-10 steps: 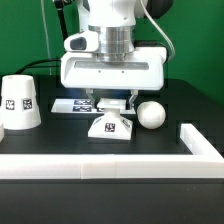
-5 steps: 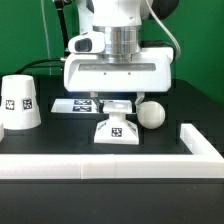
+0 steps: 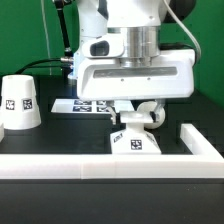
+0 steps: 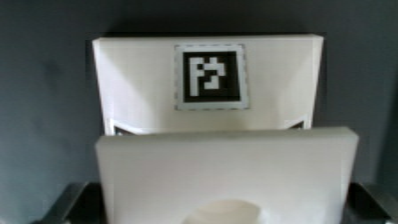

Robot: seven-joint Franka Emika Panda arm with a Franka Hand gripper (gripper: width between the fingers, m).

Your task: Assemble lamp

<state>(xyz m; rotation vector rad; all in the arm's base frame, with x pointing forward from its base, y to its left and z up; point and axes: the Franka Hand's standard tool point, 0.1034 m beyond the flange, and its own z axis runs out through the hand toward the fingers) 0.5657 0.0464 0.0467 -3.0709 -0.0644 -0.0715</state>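
Observation:
The lamp base's edge is short of the side bar (image 3: pixel 197 141) in the exterior view. The lamp base moves to the side bar, before my gripper releases it.
The lamp base (image 3: pixel 135 141), a low white wedge with a tag, is upright and sits near the front rail. My gripper (image 3: pixel 134 119) is shut on it from above. In the wrist view the base (image 4: pixel 210 120) fills the frame, with its tag facing the camera and a dark finger (image 4: pixel 71 203) at each side. The ball-shaped bulb (image 3: pixel 154 114) lies just behind the base, partly hidden by the gripper. The cone shade (image 3: pixel 20 103) stands upright at the exterior view's left.
The marker board (image 3: pixel 84 104) lies flat behind the gripper. A long white rail (image 3: pixel 90 168) runs along the front and turns back at the exterior view's right (image 3: pixel 200 142). A green wall is behind the table.
My gripper has carried the base toward the exterior view's right and a little forward, and the base now sits upright. The bulb is now mostly hidden behind the gripper. The shade has not moved.

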